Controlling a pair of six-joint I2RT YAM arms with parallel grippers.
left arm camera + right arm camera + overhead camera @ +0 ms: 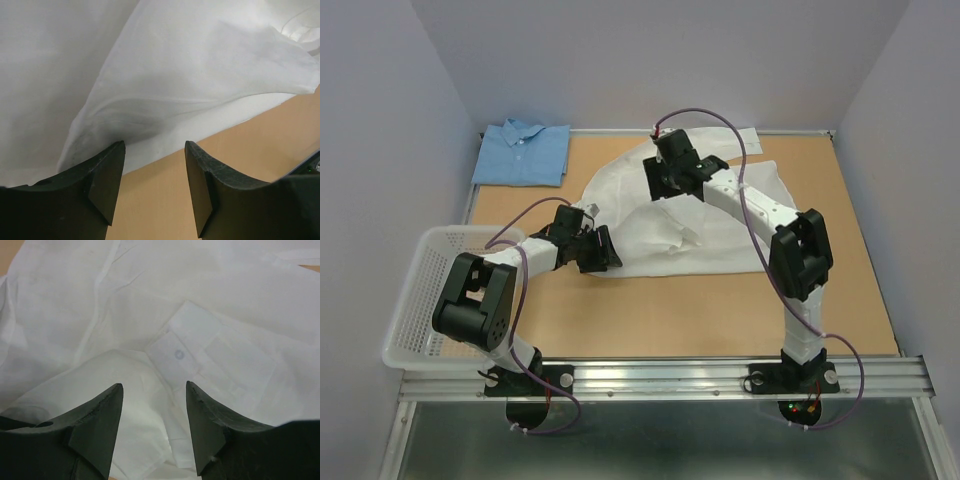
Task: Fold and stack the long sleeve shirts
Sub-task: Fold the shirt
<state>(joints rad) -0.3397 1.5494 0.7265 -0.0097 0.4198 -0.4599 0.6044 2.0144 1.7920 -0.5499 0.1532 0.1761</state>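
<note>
My right gripper grabs the sleeve end by the buttoned cuff (654, 203) next, to straighten the sleeve of the white long sleeve shirt (705, 225) for folding.
The white long sleeve shirt (705, 225) lies spread and rumpled across the middle of the table. The light blue shirt (523, 152) sits folded at the back left corner. My left gripper (605, 252) is low at the white shirt's near left edge. In the left wrist view it (155, 150) is open over bare table, with the cloth's hem (190, 75) just ahead of the fingertips. My right gripper (662, 183) hovers over the shirt's upper middle. It (154, 390) is open with nothing between the fingers, and a buttoned cuff (179, 355) lies just beyond them.
A white plastic mesh basket (415, 300) stands at the table's left edge, beside the left arm. Bare wooden tabletop (720, 320) runs along the near side in front of the shirt. Grey walls enclose the table on three sides.
</note>
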